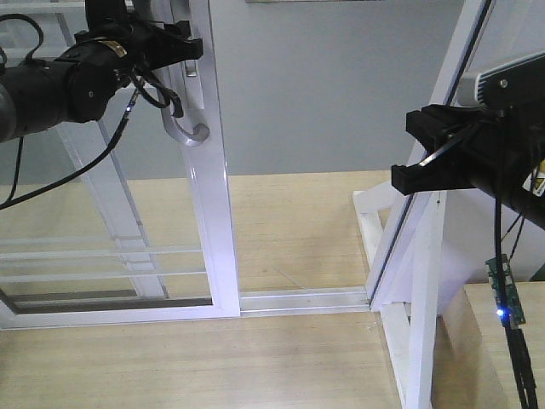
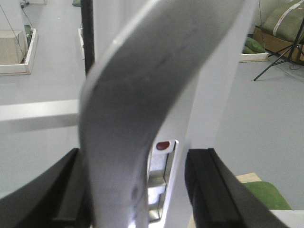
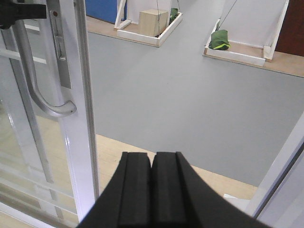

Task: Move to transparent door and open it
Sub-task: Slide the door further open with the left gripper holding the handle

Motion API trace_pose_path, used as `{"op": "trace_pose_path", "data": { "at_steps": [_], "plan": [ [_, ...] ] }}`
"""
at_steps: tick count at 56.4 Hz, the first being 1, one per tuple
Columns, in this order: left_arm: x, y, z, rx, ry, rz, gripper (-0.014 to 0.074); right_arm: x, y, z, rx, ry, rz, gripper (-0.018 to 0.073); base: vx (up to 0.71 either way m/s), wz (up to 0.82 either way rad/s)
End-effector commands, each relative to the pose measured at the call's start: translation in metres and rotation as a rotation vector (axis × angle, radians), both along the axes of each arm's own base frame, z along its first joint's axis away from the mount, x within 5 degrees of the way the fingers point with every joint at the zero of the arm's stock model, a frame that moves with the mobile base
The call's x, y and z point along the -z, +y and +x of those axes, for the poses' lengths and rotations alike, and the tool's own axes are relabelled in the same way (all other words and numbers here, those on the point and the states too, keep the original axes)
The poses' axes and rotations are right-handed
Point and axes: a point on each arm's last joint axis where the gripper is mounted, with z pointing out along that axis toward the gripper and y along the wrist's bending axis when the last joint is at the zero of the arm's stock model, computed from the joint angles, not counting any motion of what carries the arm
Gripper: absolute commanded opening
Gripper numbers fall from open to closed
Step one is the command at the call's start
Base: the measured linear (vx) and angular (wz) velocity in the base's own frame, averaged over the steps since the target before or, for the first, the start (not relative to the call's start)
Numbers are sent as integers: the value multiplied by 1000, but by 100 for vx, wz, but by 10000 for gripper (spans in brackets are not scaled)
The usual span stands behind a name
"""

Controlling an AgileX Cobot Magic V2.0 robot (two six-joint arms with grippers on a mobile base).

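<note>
My left gripper needs to slide the transparent door further open, so it should grab the door's curved silver-grey handle next.
The transparent door (image 1: 213,213) is a white-framed glass panel with thin horizontal bars, standing on the left. An open gap lies between its stile and the slanted white frame on the right. Its curved silver-grey handle (image 1: 189,132) sits on the stile. My left gripper (image 1: 183,47) is open and straddles the handle's upper part. In the left wrist view the handle (image 2: 133,118) lies against the left finger, with a gap to the right finger (image 2: 209,190). My right gripper (image 3: 152,159) is shut on nothing, hanging right of the door stile (image 3: 78,109) and away from the handle (image 3: 35,90).
A floor track (image 1: 298,300) runs from the door to the slanted white frame (image 1: 426,256) on the right. A small circuit board with a blue light (image 1: 502,294) hangs under the right arm. Beyond the doorway, grey floor holds a wooden box (image 3: 152,21) and a green bag (image 3: 219,39).
</note>
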Motion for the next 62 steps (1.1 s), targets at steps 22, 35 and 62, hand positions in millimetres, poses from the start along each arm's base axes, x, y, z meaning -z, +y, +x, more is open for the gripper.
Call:
{"op": "trace_pose_path", "data": {
  "at_steps": [22,35,62],
  "plan": [
    [-48,10,-3,-12,-88,0,-6,-21,-1,0,0,-123,35,-6,0,0],
    [-65,35,-8,-61,-98,-2,-3,-21,-1,0,0,-123,35,-6,0,0],
    [-88,75,-15,-150,-140,-6,-3,-21,-1,0,0,-122,34,-6,0,0]
  ]
}}
